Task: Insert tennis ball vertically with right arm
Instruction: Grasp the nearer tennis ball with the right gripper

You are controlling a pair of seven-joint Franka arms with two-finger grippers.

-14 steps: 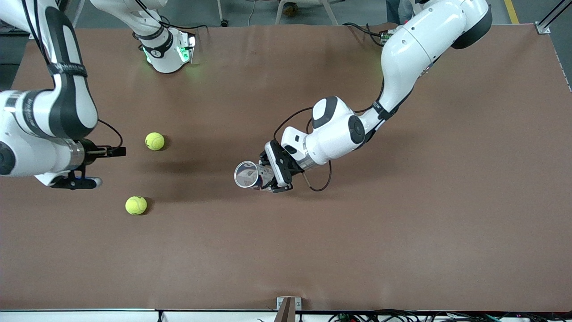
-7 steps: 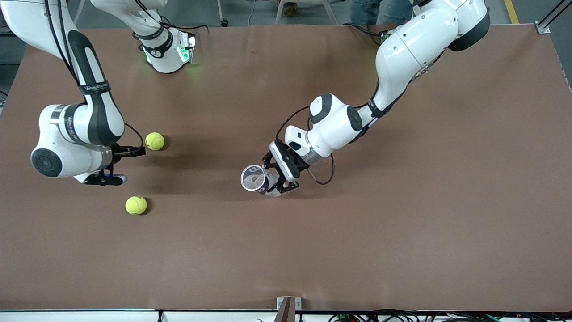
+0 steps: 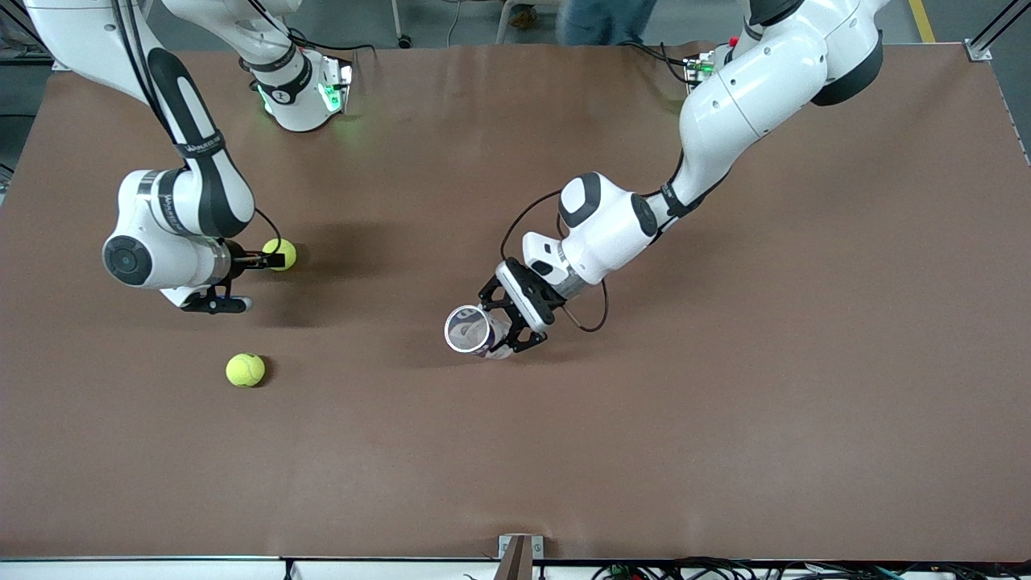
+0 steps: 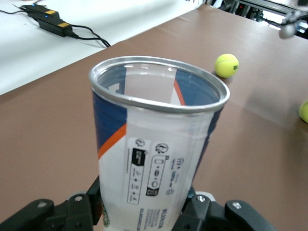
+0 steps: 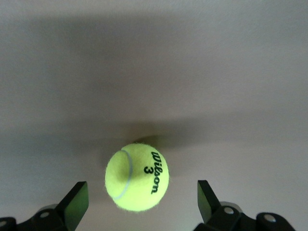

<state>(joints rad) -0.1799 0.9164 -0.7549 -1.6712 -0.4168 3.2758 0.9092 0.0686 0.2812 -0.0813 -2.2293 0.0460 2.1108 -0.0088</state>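
My right gripper's fingers don't reach the tennis ball's widest part (image 3: 284, 253) yet, so it should move down about 5 cm before closing on the ball.
One tennis ball (image 3: 281, 254) (image 5: 137, 177), yellow-green with black print, rests on the brown table (image 3: 725, 403) toward the right arm's end. My right gripper (image 3: 259, 282) (image 5: 142, 201) is open above it. The ball sits beyond the tips of the black fingers (image 5: 76, 201) without touching either. My left gripper (image 3: 515, 318) (image 4: 144, 211) is shut on a clear tennis ball can (image 3: 471, 329) (image 4: 154, 139) with a white, blue and orange label and a silver rim. The can is held near the table's middle, empty, its open mouth tilted upward.
A second tennis ball (image 3: 245, 370) (image 4: 226, 65) lies nearer the front camera than the first. The right arm's base (image 3: 302, 97) glows green at the table's back edge. Black power adapters (image 4: 48, 21) with cables lie on a white strip off the table.
My right arm has swung in toward the ball until its open fingers hover above it. My left arm has shifted the can slightly toward its own end and turned its mouth more upright.
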